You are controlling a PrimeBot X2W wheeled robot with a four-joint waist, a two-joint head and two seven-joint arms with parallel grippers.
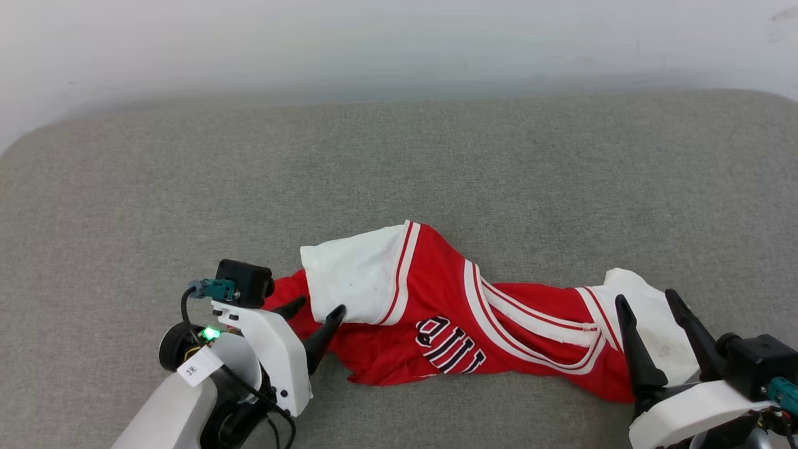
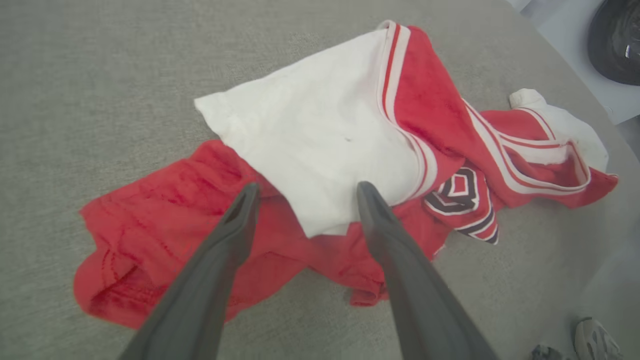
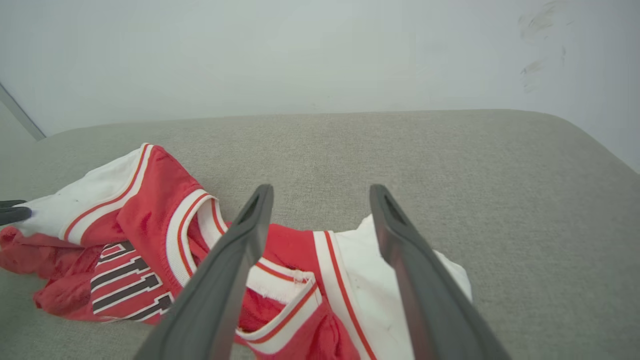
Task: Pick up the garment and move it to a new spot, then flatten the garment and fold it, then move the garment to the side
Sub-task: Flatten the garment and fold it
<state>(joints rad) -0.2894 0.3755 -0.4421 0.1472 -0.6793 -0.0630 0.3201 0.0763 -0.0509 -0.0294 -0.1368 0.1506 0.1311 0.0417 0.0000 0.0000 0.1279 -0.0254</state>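
I will next grab the white sleeve by its hem corner (image 1: 320, 318) (image 2: 315, 227) with my left gripper, as the jersey lies slack and that corner sticks out over the red cloth.
The garment (image 1: 449, 312), a red jersey with white sleeves and striped trim, lies crumpled in a long heap on the grey cushion near its front edge. My left gripper (image 1: 319, 307) hovers open over the heap's left end, its fingers straddling the edge of a white sleeve (image 2: 310, 145) above red cloth (image 2: 165, 220). My right gripper (image 1: 649, 298) is open over the right end, where the other white sleeve (image 3: 370, 290) and striped neckline (image 3: 280, 300) lie. Nothing is held between either pair of fingers. Dark and white lettering (image 1: 450, 347) shows on the front.
The grey fabric surface (image 1: 399, 174) stretches wide behind the garment and ends at a pale wall (image 1: 399, 43). Its right edge drops to a floor where a dark round object (image 2: 617, 40) and a shoe (image 2: 595, 340) show.
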